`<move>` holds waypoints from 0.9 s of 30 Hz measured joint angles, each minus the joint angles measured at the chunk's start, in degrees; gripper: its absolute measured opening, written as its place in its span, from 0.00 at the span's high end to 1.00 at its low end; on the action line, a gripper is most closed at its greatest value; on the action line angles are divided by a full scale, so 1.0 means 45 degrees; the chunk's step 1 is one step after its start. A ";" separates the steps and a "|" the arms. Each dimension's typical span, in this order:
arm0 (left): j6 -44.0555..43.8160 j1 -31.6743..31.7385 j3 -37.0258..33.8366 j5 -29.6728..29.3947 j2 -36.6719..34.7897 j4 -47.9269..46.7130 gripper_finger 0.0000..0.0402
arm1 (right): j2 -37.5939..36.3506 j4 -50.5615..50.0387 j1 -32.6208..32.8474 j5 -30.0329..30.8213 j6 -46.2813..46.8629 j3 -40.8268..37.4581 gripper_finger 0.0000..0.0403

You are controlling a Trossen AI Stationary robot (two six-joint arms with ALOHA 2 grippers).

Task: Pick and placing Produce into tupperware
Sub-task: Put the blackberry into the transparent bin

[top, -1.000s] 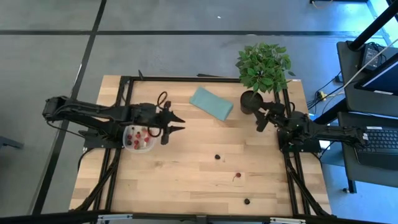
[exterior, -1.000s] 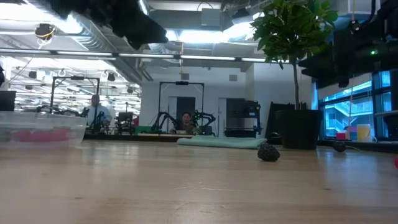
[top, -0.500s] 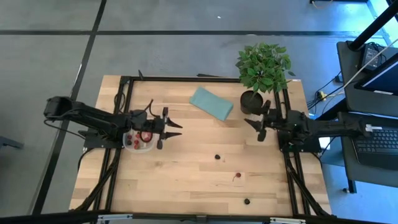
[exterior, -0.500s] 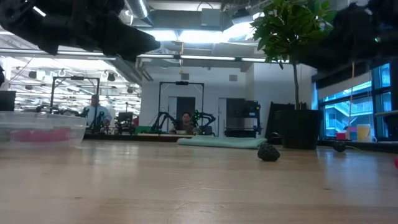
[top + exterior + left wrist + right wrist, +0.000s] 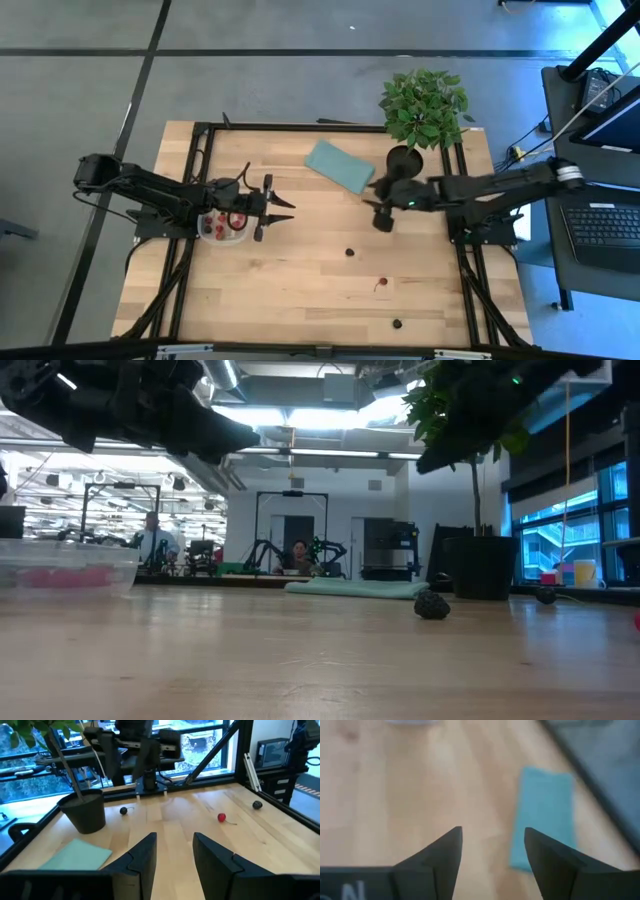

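Note:
I will grab the dark berry's round sides with my right gripper next, to get it into the tupperware [image 5: 222, 226].
The tupperware [image 5: 222, 226] stands at the table's left with several red berries inside; it also shows in the low view [image 5: 65, 570]. My left gripper [image 5: 282, 211] hovers just right of it, open and empty, as its wrist view [image 5: 172, 855] shows. Four loose berries lie on the wood: three dark ones and a red one [image 5: 381, 284]. My right gripper [image 5: 374, 207] is open and empty above the table's middle, right of the teal pad [image 5: 340, 165]; its wrist view [image 5: 492, 855] shows the open fingers.
A potted plant [image 5: 405, 160] stands at the far right, close behind my right arm. The teal pad lies flat at the far middle [image 5: 545, 815]. Bare wood lies between the two grippers and around the loose berries.
My right gripper has reached from the table's right edge toward the middle, past the plant pot, staying open. My left gripper has come down a little beside the tupperware and stayed open.

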 joint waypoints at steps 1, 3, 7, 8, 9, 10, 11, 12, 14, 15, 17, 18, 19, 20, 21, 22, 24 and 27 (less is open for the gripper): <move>0.0101 0.0000 0.0000 -0.0002 0.0000 -0.0025 0.70 | 0.0487 -0.0394 0.0143 -0.0130 0.0475 0.0435 0.46; 0.0131 0.0000 0.0000 -0.0010 0.0000 -0.0193 0.70 | 0.1409 -0.1042 0.0452 -0.0684 0.1425 0.1168 0.46; 0.0131 0.0000 0.0000 -0.0076 0.0000 -0.0643 0.70 | 0.2866 -0.1592 0.1225 -0.1584 0.3154 0.1877 0.46; 0.0131 0.0000 0.0000 -0.0092 0.0000 -0.0718 0.70 | 0.3160 -0.1607 0.1436 -0.1700 0.3524 0.1928 0.46; 0.0131 0.0002 0.0000 -0.0092 0.0000 -0.0784 0.70 | 0.3439 -0.1647 0.1649 -0.1729 0.3844 0.1952 0.46; 0.0136 0.0000 0.0003 -0.0092 0.0000 -0.0848 0.70 | 0.3717 -0.1687 0.1854 -0.1731 0.4177 0.1989 0.46; 0.0132 0.0000 0.0000 -0.0093 0.0000 -0.0919 0.70 | 0.3974 -0.1680 0.2052 -0.1734 0.4509 0.2008 0.46; 0.0137 0.0000 0.0000 -0.0097 0.0000 -0.0952 0.70 | 0.4190 -0.1664 0.2234 -0.1737 0.4830 0.2020 0.46; 0.0204 0.0000 0.0005 -0.0107 -0.0005 -0.0952 0.70 | 0.4652 -0.1489 0.2623 -0.1733 0.5217 0.2044 0.46; 0.0333 0.0000 0.0005 -0.0112 -0.0005 -0.0990 0.70 | 0.4899 -0.1426 0.2816 -0.1733 0.5382 0.2044 0.46; 0.0589 0.0000 0.0005 -0.0112 -0.0005 -0.1042 0.70 | 0.5367 -0.1170 0.3187 -0.1741 0.5524 0.2040 0.46; 0.0690 0.0000 0.0005 -0.0112 -0.0005 -0.1065 0.70 | 0.5584 -0.0875 0.3352 -0.1741 0.5614 0.2040 0.46; 0.0771 0.0000 0.0005 -0.0112 -0.0005 -0.1076 0.70 | 0.5786 -0.0690 0.3489 -0.1742 0.5770 0.2044 0.46; 0.0792 0.0002 0.0005 -0.0114 -0.0005 -0.1094 0.70 | 0.5966 -0.0649 0.3598 -0.1752 0.5866 0.2044 0.46; 0.0794 0.0000 0.0005 -0.0112 -0.0005 -0.1154 0.70 | 0.6180 -0.0521 0.3700 -0.1754 0.6039 0.2040 0.46; 0.0797 0.0000 0.0005 -0.0112 -0.0005 -0.1228 0.70 | 0.6356 -0.0305 0.3765 -0.1736 0.6157 0.2040 0.46; 0.0806 0.0000 0.0005 -0.0112 -0.0010 -0.1243 0.70 | 0.6631 -0.0012 0.3793 -0.1732 0.6247 0.2040 0.46; 0.0820 0.0003 0.0005 -0.0228 -0.0010 -0.1293 0.70 | 0.7007 0.0627 0.3793 -0.1727 0.6138 0.2040 0.46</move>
